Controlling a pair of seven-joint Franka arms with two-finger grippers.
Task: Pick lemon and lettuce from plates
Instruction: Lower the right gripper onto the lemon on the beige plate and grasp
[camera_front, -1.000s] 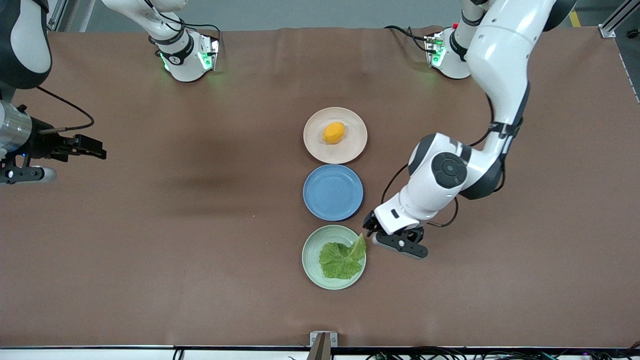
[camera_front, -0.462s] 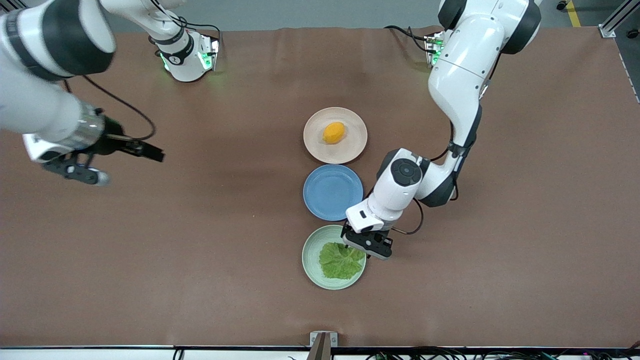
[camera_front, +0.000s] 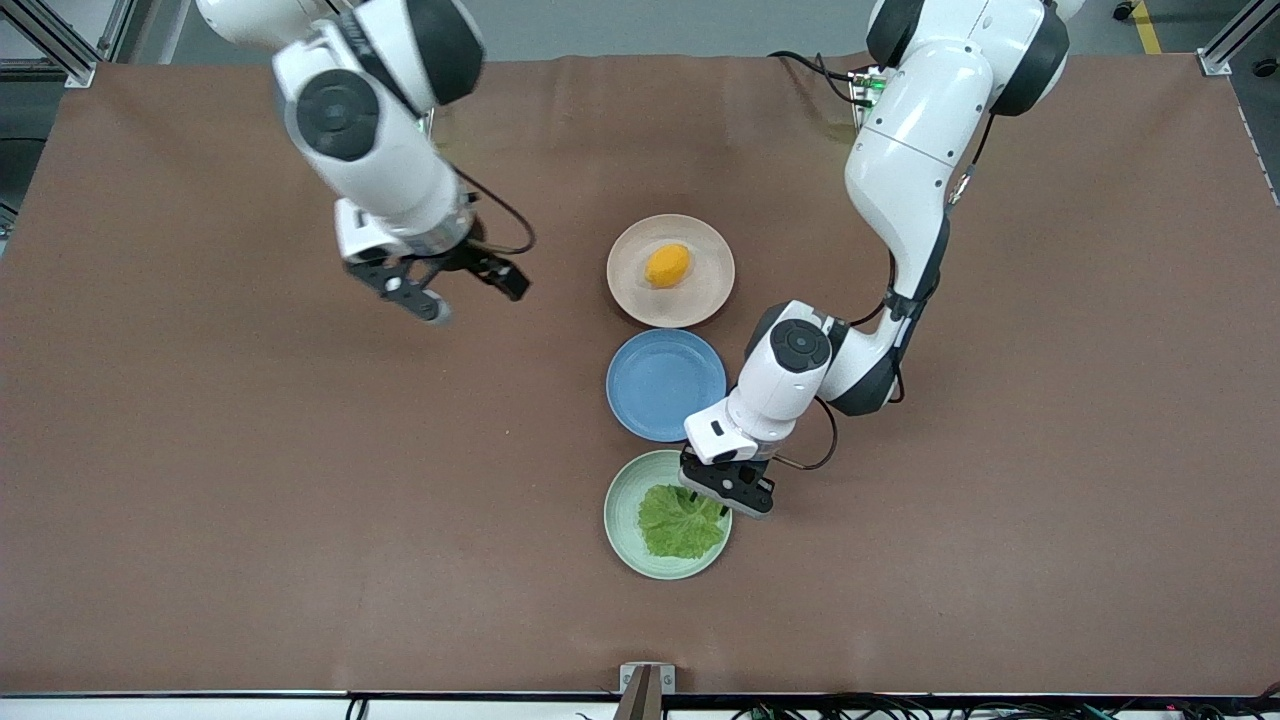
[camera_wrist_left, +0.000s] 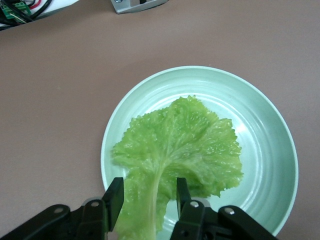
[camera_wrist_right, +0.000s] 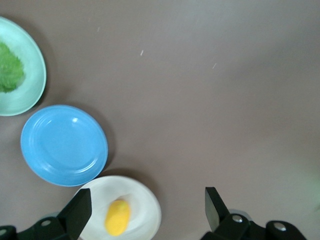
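I should grab the lemon by its rounded middle (camera_front: 667, 265) with my right gripper next, to pick it from the lemon's plate (camera_front: 696, 302).
The lettuce (camera_front: 678, 525) lies flat on the mint green plate (camera_front: 622, 515), the plate nearest the front camera. My left gripper (camera_front: 703, 497) is low over that plate's rim. In the left wrist view the left gripper (camera_wrist_left: 149, 189) is open, one finger on each side of the pale stem of the lettuce (camera_wrist_left: 185, 145). The lemon (camera_front: 667, 265) sits on the beige-pink plate (camera_front: 700, 295). My right gripper (camera_front: 500, 280) hangs open over bare table beside that plate, toward the right arm's end. The right wrist view shows the right gripper (camera_wrist_right: 147, 210) with wide jaws and the lemon (camera_wrist_right: 118, 217) off to one side.
A blue plate (camera_front: 665, 385) with nothing on it lies between the two other plates, all three in a row. The left arm's elbow hangs over the table beside the blue plate. Brown mat covers the whole table.
The right arm swung in from its end of the table toward the beige-pink plate. The left gripper slid over the green plate's rim and narrowed its jaws round the lettuce stem.
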